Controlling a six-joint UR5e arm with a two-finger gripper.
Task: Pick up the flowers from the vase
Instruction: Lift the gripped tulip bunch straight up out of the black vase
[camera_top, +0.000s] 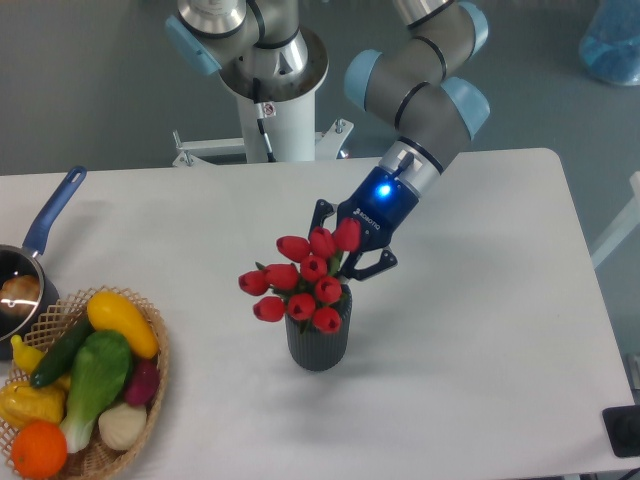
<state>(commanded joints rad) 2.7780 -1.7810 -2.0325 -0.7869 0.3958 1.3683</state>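
Observation:
My gripper already holds the flowers by their stems, and next it will lift the flowers (300, 285) out of the dark vase (319, 345).
The flowers (300, 285), a tight bunch of red tulip buds with green leaves, stand in the vase (319, 346), a small dark ribbed cylinder near the middle of the white table. My gripper (342, 256) reaches down from the back right and sits right behind the top of the bunch. The black outer joints of its fingers (378, 264) stick out on either side of the rear buds. The fingertips are hidden behind the tulips, so I cannot tell whether they touch the stems. The bunch is upright in the vase.
A wicker basket (150, 385) of colourful fruit and vegetables stands at the front left. A blue-handled saucepan (45, 225) is at the left edge. The robot's base (275, 110) stands behind the table's (480, 330) far edge.

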